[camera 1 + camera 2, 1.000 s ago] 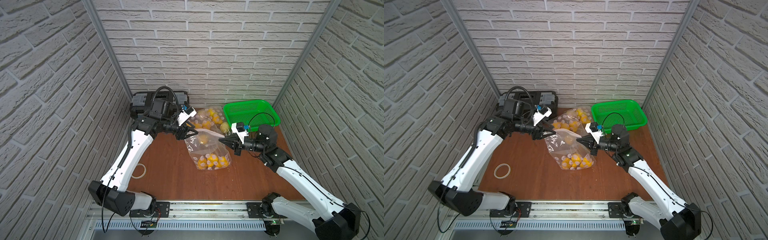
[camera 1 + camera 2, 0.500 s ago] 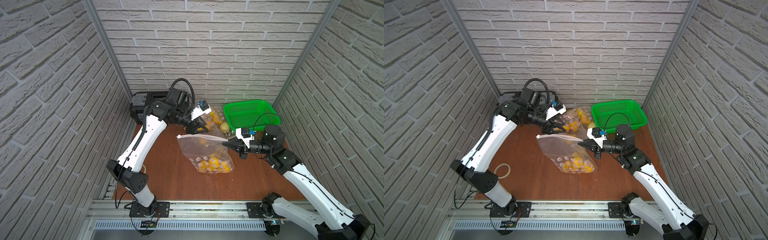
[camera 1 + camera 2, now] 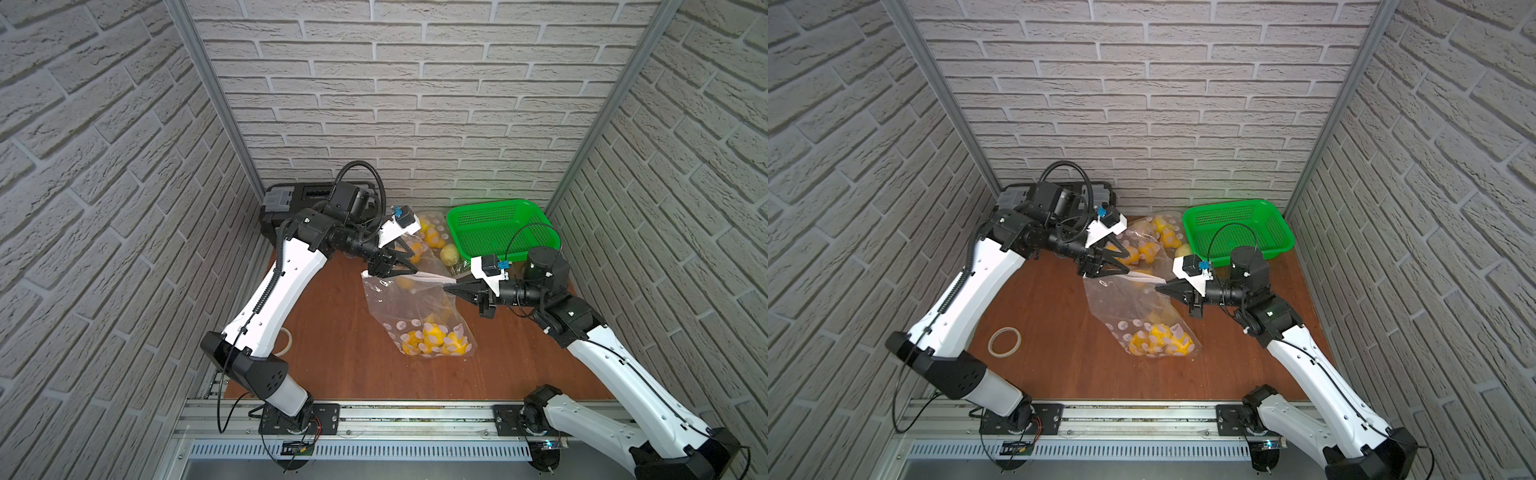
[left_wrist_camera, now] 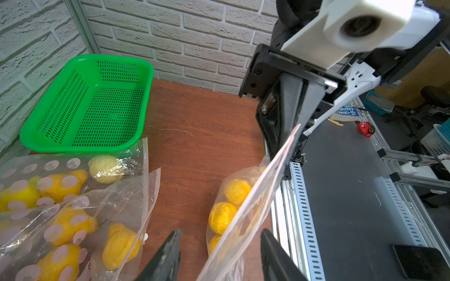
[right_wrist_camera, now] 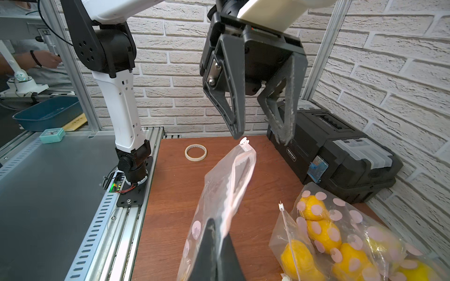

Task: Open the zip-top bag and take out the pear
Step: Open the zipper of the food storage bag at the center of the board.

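My left gripper needs to pinch just one side of the bag's top strip next, so that the bag's opening stays free to open for the pear.
A clear zip-top bag hangs stretched over the brown table, with several yellow pears in its bottom. My right gripper is shut on the right end of its top edge, which the right wrist view shows pinched between the fingers. My left gripper is open at the other end. The bag's top strip passes between its jaws and touches neither. The white slider sits at that far end, close under the left gripper. The bag's two sides look slightly parted there.
Two more spotted bags of yellow pears and a pale fruit lie behind, against a green basket at the back right. A black toolbox stands at the back left. A tape roll lies front left.
The left arm has swung round and its gripper has shifted right along the bag's top edge. Its jaws have spread wider. The bag now hangs stretched out. The right gripper kept its hold.
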You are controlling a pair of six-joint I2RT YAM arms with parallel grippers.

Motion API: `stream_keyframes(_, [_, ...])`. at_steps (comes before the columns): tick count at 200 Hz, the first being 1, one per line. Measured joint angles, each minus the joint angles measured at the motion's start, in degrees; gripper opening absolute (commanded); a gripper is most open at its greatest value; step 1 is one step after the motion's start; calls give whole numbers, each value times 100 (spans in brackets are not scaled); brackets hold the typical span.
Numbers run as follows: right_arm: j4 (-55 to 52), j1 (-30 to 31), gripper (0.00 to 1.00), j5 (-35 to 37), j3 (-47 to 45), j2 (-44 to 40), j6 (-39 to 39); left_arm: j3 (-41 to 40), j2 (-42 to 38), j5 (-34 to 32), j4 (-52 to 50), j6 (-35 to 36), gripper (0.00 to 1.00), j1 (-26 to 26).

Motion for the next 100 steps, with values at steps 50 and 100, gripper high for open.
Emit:
stream_keyframes(50, [-35,0,3,-109,2,7,-17,20,184,26,125,-50,51,-164])
stream_keyframes(100, [-72,0,3,-109,9,7,-59,-42,365,105,37,-15,49,-317])
